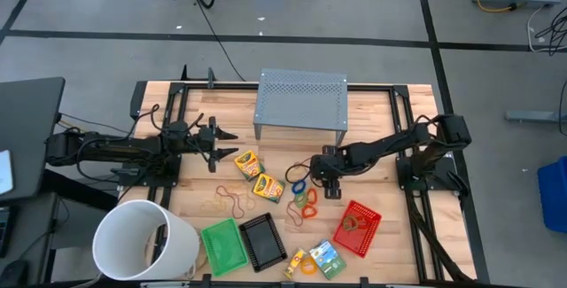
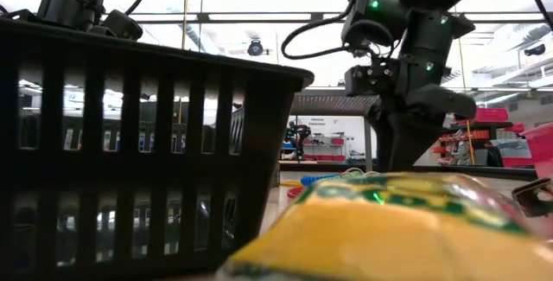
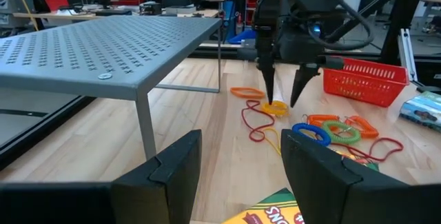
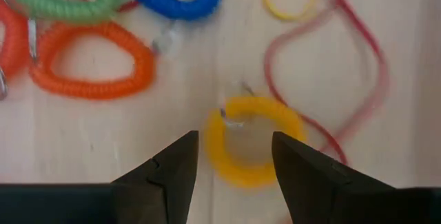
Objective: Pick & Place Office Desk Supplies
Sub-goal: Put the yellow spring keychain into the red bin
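Note:
Next, my right gripper picks up the ring by its coil (image 4: 217,141), to sort the yellow ring into the red tray.
My right gripper (image 4: 234,140) is open and points straight down over a yellow ring (image 4: 253,149) that lies flat on the table; one finger stands on each side of it. In the left wrist view the same gripper (image 3: 282,100) hovers just above that yellow ring (image 3: 275,107). Blue (image 1: 299,184), green (image 1: 306,198) and orange (image 1: 309,209) rings lie beside it. My left gripper (image 3: 241,145) is open, level near the table's left side (image 1: 218,137), with two crayon boxes (image 1: 258,175) just ahead. Brown rubber bands (image 1: 227,202) lie loose on the wood.
A grey perforated stand (image 1: 301,102) occupies the far middle. The white bucket (image 1: 146,239) sits at the near left. Green (image 1: 223,245), black (image 1: 263,241) and red (image 1: 357,228) trays line the near edge, with another crayon box (image 1: 327,258) between them. A red cord (image 3: 256,122) loops near the rings.

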You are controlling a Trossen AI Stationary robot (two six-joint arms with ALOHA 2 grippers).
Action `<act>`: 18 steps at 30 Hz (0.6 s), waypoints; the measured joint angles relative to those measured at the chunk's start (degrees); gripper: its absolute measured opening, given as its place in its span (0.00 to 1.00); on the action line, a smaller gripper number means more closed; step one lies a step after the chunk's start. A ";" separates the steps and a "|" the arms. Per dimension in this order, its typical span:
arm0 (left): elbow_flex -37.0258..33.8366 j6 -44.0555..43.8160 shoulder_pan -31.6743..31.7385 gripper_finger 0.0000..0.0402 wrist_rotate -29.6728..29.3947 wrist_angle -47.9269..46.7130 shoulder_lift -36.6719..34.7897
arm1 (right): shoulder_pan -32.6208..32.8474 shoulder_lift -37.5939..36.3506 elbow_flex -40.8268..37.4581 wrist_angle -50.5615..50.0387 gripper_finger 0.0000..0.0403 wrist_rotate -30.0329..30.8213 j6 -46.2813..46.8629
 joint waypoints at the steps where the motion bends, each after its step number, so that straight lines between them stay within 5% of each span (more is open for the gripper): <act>1: 0.00 0.00 0.00 0.51 0.00 0.01 -0.01 | 0.05 0.80 0.04 -0.04 0.48 -0.58 -0.09; 8: 0.00 0.00 0.01 0.51 -0.24 -0.10 0.00 | 1.76 3.20 0.83 -0.03 0.43 0.66 -0.51; 14: 0.02 0.02 0.01 0.51 -0.26 -0.18 0.00 | 3.51 3.11 1.42 -0.12 0.10 0.89 -0.16; 18: 0.01 0.00 -0.01 0.51 -0.28 -0.18 0.00 | 5.21 3.16 1.42 0.01 0.04 3.28 1.94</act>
